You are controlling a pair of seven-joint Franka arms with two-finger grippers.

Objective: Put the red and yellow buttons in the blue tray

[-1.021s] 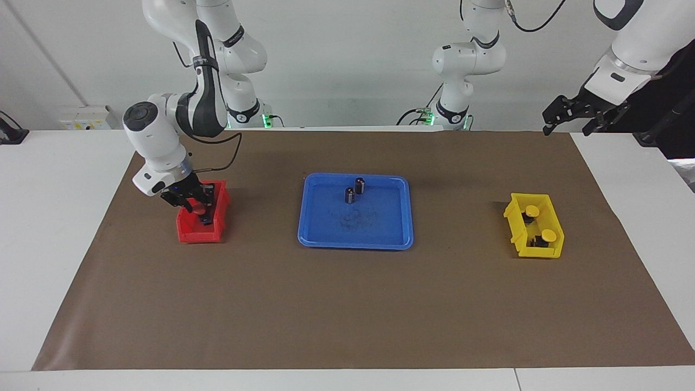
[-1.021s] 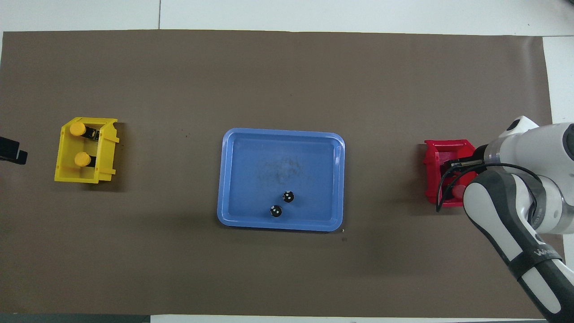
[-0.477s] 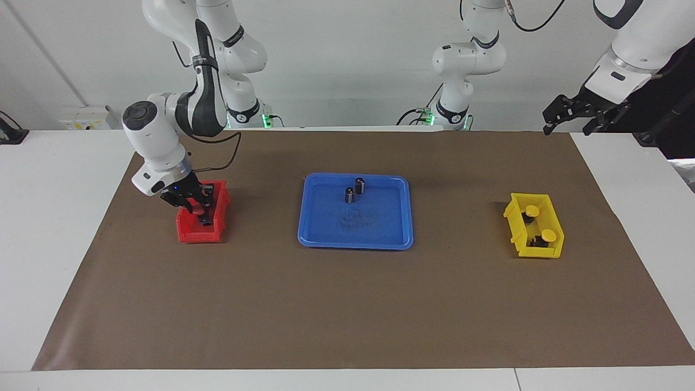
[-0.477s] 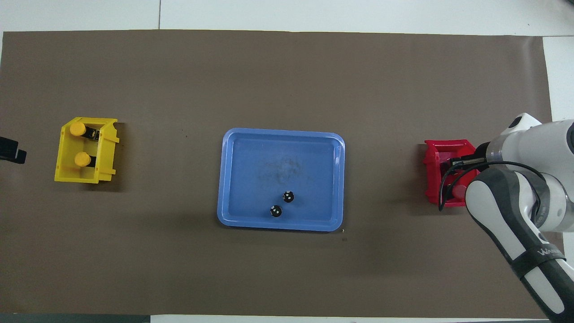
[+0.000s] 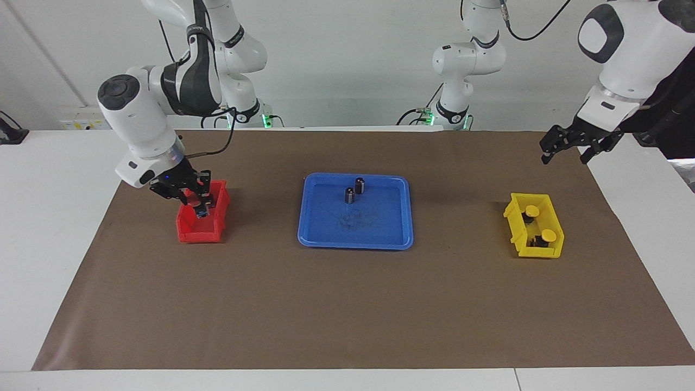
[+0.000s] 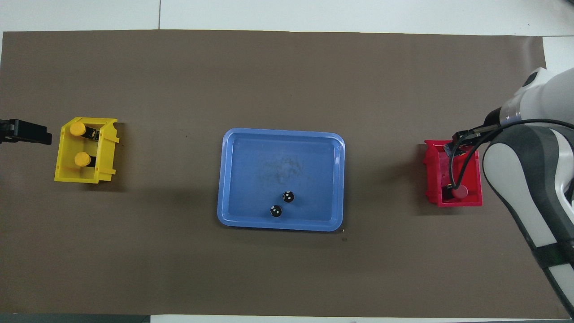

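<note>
My left gripper grabs the yellow button by its round yellow cap (image 6: 77, 128) next, to set it in the blue tray (image 6: 281, 180).
My right gripper (image 5: 198, 203) hangs just above the red bin (image 5: 190, 231), shut on a red button whose black body (image 5: 202, 212) shows below the fingertips. In the overhead view the gripper (image 6: 450, 147) is over the bin's end farther from the robots. A second red button (image 6: 459, 192) lies in the bin (image 6: 430, 175). Two yellow buttons (image 5: 532, 210) (image 5: 549, 235) sit in the yellow bin (image 5: 513, 222); they also show from overhead (image 6: 77, 129) (image 6: 81, 158). My left gripper (image 5: 564, 157) is open in the air over the mat beside the yellow bin. The blue tray (image 5: 355, 233) lies mid-table.
Two dark cylinders without coloured caps (image 5: 349, 195) (image 5: 359, 185) stand in the blue tray (image 6: 278, 157), at its end nearer the robots. A brown mat (image 5: 347, 304) covers the table. The bins stand apart from the tray, one toward each arm's end.
My right gripper has risen out of the red bin with the red button in it. My left gripper has come down and moved toward the yellow bin.
</note>
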